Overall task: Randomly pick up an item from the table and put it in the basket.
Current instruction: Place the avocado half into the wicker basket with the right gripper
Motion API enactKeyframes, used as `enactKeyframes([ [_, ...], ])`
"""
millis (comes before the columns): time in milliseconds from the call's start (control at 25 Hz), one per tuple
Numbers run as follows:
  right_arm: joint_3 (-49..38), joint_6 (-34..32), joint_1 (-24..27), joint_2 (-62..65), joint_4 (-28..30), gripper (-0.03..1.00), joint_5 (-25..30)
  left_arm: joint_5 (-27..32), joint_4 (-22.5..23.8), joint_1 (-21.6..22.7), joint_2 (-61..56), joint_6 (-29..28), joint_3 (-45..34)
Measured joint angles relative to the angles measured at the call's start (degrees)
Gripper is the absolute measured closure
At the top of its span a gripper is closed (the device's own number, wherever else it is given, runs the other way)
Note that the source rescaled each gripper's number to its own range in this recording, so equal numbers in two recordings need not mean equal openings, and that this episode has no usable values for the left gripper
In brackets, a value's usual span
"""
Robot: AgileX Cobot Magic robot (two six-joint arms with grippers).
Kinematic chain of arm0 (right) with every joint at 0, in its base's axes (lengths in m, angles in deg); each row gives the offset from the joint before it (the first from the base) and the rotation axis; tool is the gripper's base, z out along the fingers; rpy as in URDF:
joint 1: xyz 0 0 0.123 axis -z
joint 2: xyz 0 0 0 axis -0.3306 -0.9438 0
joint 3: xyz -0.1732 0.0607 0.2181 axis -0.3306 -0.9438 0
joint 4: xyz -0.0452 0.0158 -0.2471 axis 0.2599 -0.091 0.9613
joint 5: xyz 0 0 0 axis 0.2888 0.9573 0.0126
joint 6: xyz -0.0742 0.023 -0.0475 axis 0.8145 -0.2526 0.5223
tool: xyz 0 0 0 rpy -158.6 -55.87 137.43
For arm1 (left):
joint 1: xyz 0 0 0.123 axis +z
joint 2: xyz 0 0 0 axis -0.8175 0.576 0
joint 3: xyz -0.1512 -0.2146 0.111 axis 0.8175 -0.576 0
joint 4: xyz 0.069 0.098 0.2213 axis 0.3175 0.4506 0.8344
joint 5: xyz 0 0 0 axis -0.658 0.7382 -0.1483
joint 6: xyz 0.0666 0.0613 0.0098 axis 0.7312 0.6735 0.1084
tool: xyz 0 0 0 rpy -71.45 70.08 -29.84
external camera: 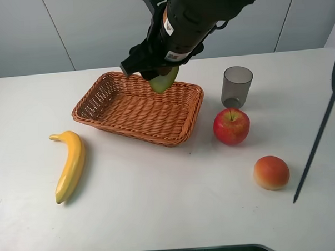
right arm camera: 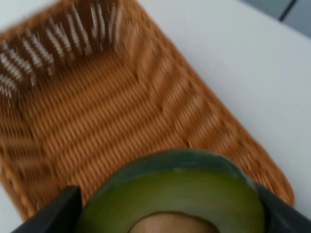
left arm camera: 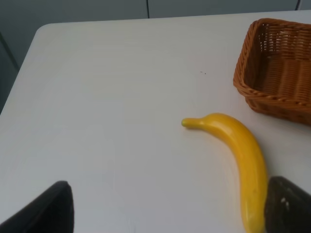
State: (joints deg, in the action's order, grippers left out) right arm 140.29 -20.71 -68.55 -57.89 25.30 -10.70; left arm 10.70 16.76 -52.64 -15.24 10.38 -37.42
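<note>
The held avocado is still high above the woven bottom of the basket, so the right gripper needs to keep its hold until the robot lowers the avocado farther in.
My right gripper reaches across the middle and is shut on the halved avocado, holding it above the far edge of the orange-brown wicker basket. In the right wrist view the avocado fills the lower part, green flesh with a dark rim and part of the brown pit, between the dark fingertips, over the basket's woven floor. My left gripper is open and empty over the white table, near the banana; it does not show in the high view.
A yellow banana lies left of the basket, also in the left wrist view. A grey translucent cup, a red apple and an orange-red fruit stand right of the basket. A dark cable hangs at the right.
</note>
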Motion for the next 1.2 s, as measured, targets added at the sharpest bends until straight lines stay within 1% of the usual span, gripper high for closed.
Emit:
enactKeyframes([
  [160,0.00,-3.10,0.37,-3.51,1.97,0.97,-6.49,0.00,0.00,0.00,0.00,0.00,0.00],
  [240,0.00,-3.53,1.21,-5.31,2.85,0.97,-8.17,0.00,0.00,0.00,0.00,0.00,0.00],
  [480,0.00,-3.90,4.35,-10.80,3.23,0.97,-8.72,0.00,0.00,0.00,0.00,0.00,0.00],
  [760,0.00,-3.90,4.76,-12.00,3.00,0.97,-8.93,0.00,0.00,0.00,0.00,0.00,0.00],
  [800,0.00,-3.90,4.76,-12.00,2.76,0.95,-8.93,0.00,0.00,0.00,0.00,0.00,0.00],
  [840,0.00,-3.98,4.76,-12.00,2.54,0.83,-8.82,0.00,0.00,0.00,0.00,0.00,0.00],
  [960,0.00,-3.98,4.76,-12.00,2.43,0.15,-8.60,0.00,0.00,0.00,0.00,0.00,0.00],
  [1000,0.00,-3.98,4.76,-12.00,2.43,0.06,-8.60,0.00,0.00,0.00,0.00,0.00,0.00],
  [1040,0.00,-3.98,4.76,-12.00,2.32,0.01,-8.60,0.00,0.00,0.00,0.00,0.00,0.00],
  [1080,0.00,-3.98,4.76,-11.72,2.32,-0.01,-8.40,0.00,0.00,0.00,0.00,0.00,0.00],
  [1200,0.00,-3.98,4.76,-10.13,1.58,-0.03,-7.38,0.00,0.00,0.00,0.00,0.00,0.00],
])
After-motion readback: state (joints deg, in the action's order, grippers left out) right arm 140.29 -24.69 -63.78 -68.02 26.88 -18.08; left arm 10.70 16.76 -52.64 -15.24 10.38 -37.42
